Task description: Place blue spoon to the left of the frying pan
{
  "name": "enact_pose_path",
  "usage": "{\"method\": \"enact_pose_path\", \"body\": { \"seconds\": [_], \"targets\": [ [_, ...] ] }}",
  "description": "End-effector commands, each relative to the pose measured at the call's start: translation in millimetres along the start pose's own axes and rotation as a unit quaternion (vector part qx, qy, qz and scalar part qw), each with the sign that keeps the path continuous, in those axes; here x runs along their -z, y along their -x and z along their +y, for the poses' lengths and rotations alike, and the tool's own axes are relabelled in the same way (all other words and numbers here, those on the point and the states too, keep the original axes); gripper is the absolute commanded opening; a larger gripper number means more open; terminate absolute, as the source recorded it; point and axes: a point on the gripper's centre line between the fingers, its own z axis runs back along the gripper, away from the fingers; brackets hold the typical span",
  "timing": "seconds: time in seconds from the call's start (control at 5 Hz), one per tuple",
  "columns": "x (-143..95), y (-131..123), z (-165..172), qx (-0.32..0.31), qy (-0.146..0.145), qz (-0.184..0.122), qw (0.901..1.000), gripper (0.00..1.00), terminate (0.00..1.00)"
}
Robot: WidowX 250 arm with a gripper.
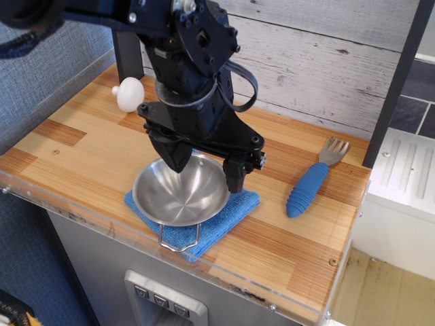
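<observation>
I will next grab the blue fork by its ribbed blue handle with my gripper, so that I can set the fork down beside the frying pan [178, 197].
The blue fork [309, 185] lies flat on the wooden table at the right, its ribbed blue handle toward the front and its silver pronged head toward the back wall. The frying pan [178, 197], a shiny steel bowl with a wire loop handle at its front, sits on a blue cloth near the table's front edge. My gripper [206, 168] hangs over the pan's back rim with its two black fingers spread apart and nothing between them. It is well left of the fork.
A blue cloth [234, 210] lies under the pan. A white mushroom-shaped knob [129, 94] stands at the back left. The table [81, 146] has a clear plastic lip along its front. A grey plank wall runs behind, and a white unit stands to the right.
</observation>
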Motion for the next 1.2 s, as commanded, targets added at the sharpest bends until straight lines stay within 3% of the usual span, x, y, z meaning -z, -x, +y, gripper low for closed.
{"method": "enact_pose_path", "body": {
  "seconds": [0.0,0.4,1.0],
  "targets": [
    [0.0,0.0,0.0,0.000,0.000,0.000,1.0000,1.00,0.00],
    [9.8,-41.8,-22.9,0.040,0.029,-0.030,0.9984,1.00,0.00],
    [57.8,-70.2,-55.8,0.088,0.054,-0.020,0.9944,1.00,0.00]
  ]
}}
